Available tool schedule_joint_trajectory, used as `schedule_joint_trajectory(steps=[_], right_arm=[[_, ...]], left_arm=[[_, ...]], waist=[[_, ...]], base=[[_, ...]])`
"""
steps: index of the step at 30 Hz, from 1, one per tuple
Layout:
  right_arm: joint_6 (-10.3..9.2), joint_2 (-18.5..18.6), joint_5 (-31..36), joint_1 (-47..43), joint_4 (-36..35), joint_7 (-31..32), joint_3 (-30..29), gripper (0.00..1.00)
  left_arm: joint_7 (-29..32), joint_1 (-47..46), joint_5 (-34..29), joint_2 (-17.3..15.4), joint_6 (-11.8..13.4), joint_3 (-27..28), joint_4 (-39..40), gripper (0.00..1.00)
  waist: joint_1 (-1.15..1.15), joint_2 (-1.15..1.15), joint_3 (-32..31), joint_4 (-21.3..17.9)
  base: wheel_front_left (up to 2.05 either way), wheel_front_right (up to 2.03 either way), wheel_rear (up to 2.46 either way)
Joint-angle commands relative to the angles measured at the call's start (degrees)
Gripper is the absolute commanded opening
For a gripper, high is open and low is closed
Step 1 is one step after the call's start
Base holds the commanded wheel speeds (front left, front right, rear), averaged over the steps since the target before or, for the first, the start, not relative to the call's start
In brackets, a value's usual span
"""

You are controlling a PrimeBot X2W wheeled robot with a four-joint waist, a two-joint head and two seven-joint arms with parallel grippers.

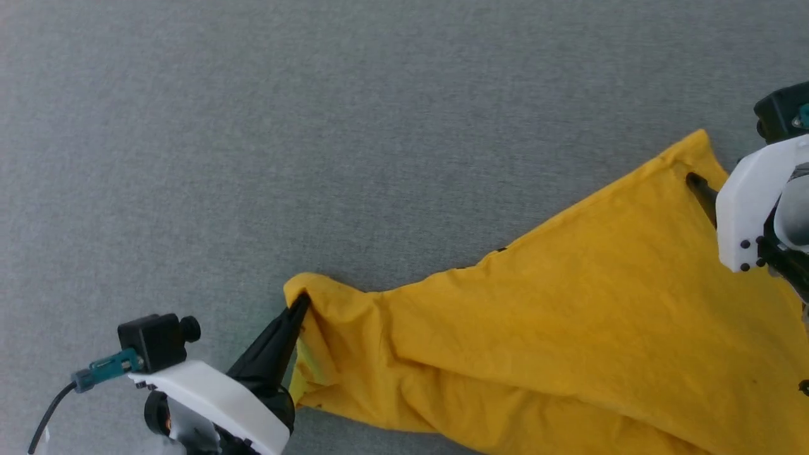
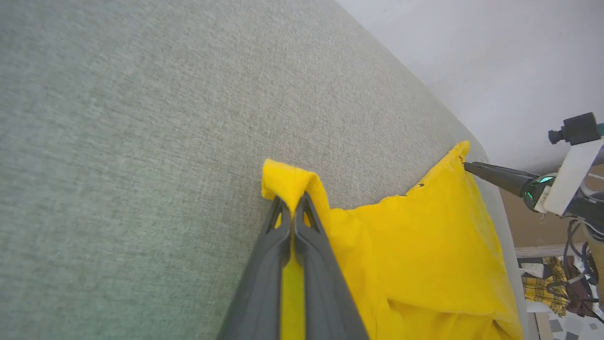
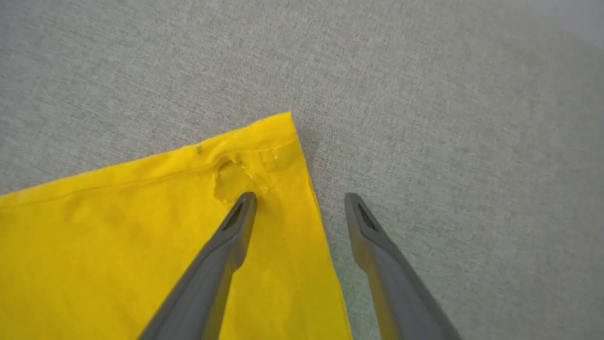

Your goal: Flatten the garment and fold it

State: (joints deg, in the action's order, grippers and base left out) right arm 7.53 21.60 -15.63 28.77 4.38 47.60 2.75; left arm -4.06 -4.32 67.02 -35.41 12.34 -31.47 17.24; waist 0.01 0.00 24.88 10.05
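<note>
Next, my right gripper pinches the garment by its hemmed corner (image 3: 280,148), since that corner of the yellow garment lies flat with its side edge between my open fingers.
The garment (image 1: 569,328), plain bright yellow on the side that shows, lies on the grey cloth surface (image 1: 316,126), running from the lower middle to the right. My left gripper (image 1: 299,306) is shut on its folded far-left corner (image 2: 290,182), with yellow cloth showing between the fingers (image 2: 264,264). My right gripper (image 1: 700,188) is open over the far right corner (image 3: 283,127). One of its fingers (image 3: 236,226) rests on the cloth beside a small pucker, while the other finger (image 3: 373,236) hangs over bare surface past the garment's edge. The garment's lower part runs out of the head view.
In the left wrist view the grey surface's edge (image 2: 472,141) runs diagonally, with a pale wall beyond it. Past that edge, at the lower right, lies a plaid cloth among clutter (image 2: 547,283). Bare grey surface stretches to the left of the garment and behind it.
</note>
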Motion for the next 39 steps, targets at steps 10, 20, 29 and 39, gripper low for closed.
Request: schedule_joint_trajectory(steps=[10, 20, 29, 39], right_arm=[[-0.04, 1.09, -1.60, 0.81, 4.97, 2.10, 2.79, 0.00], [-0.04, -1.52, -1.55, -2.20, 2.91, -9.84, -0.97, 0.00], [-0.04, -7.18, -0.82, -5.80, -2.57, -19.69, -6.48, 0.00], [-0.04, -11.54, -1.52, 2.18, -5.55, -18.56, -5.43, 0.00]], left_arm=[[0.27, -1.97, -0.12, 0.71, -1.17, -0.12, -1.92, 0.00], [-0.81, -2.57, -1.20, 0.28, 0.68, 1.15, -3.35, 0.00], [-4.58, -10.59, -7.29, -0.25, 8.68, 5.95, -6.56, 0.00], [2.40, -32.19, -14.09, -2.86, 8.19, 4.49, -11.32, 0.00]], waist=[[-0.01, 0.00, 1.32, 2.27], [-0.01, 0.00, -7.67, -1.48], [-0.01, 0.00, -19.38, -6.42], [-0.01, 0.00, -27.21, -10.43]], base=[[0.00, 0.00, 0.00], [0.00, 0.00, 0.00], [0.00, 0.00, 0.00], [0.00, 0.00, 0.00]])
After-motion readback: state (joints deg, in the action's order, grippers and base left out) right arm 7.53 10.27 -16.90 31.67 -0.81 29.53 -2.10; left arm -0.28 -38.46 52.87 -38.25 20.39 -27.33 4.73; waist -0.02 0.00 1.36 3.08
